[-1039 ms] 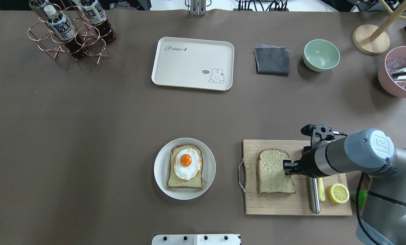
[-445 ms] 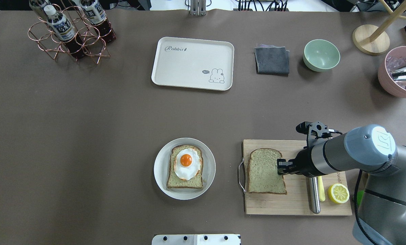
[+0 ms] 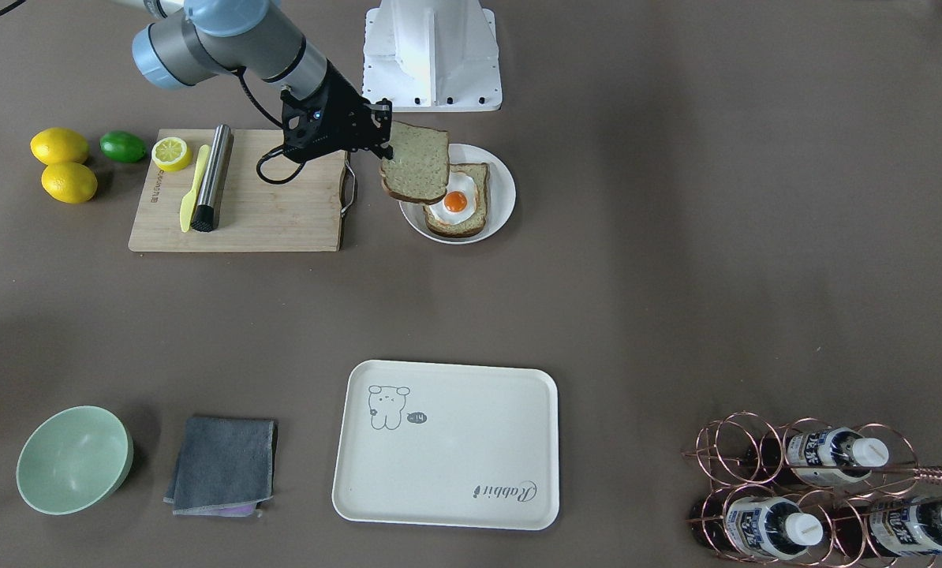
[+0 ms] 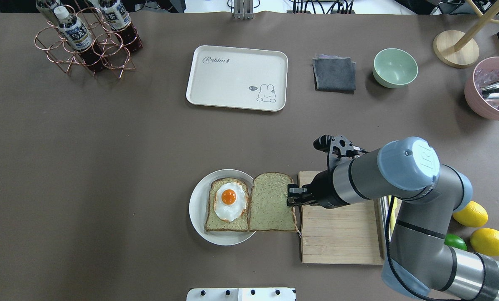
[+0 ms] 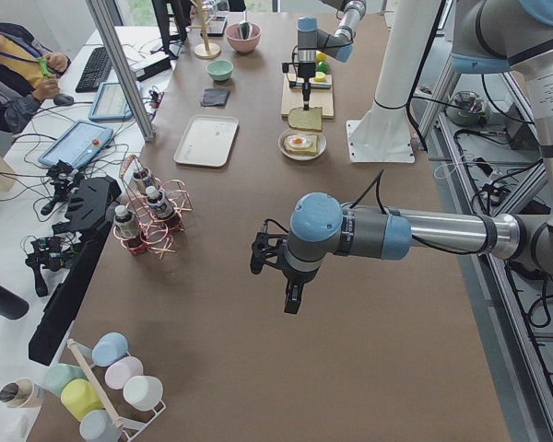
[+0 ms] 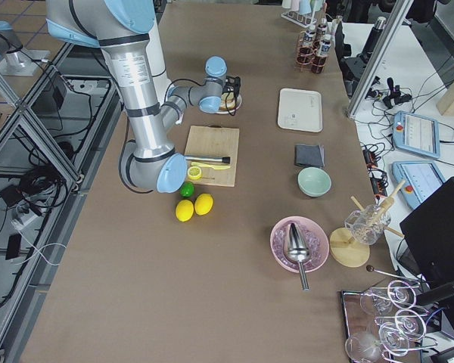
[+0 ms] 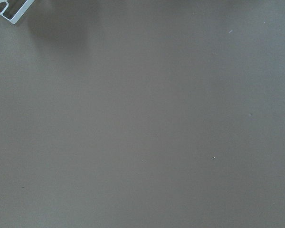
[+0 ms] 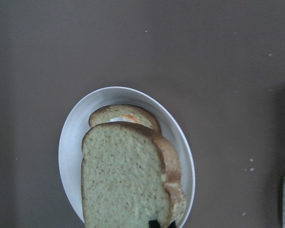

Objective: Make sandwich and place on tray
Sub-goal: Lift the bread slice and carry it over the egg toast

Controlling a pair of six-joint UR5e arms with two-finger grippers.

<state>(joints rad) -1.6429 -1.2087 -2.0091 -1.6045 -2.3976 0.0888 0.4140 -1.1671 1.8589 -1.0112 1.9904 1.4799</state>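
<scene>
My right gripper should move the bread slice over the yolk before it lets go of the slice, because the egg yolk (image 3: 455,202) shows past the bread slice's lower edge (image 3: 413,199).
My right gripper (image 4: 293,196) is shut on the edge of a bread slice (image 4: 271,202) and holds it in the air over the right rim of the round white plate (image 4: 197,209). On the plate lies the other bread slice (image 4: 226,223) with the fried egg (image 4: 228,198) on top. In the front-facing view the held slice (image 3: 417,166) partly covers the plate (image 3: 502,189); the right wrist view shows the held slice (image 8: 126,180) in front of the plate. The cream tray (image 4: 237,77) lies bare at the far middle. My left gripper (image 5: 292,296) hovers over bare table; I cannot tell its state.
The wooden cutting board (image 4: 341,234) lies right of the plate, with a metal cylinder (image 3: 212,177), a yellow knife (image 3: 193,188) and a lemon half (image 3: 171,153). Lemons (image 4: 490,241) and a lime lie beyond. A grey cloth (image 4: 334,74), a green bowl (image 4: 395,67) and a bottle rack (image 4: 86,39) stand at the back.
My right gripper has carried the bread slice leftward off the cutting board to the plate's right edge. The plate, egg and tray have not moved.
</scene>
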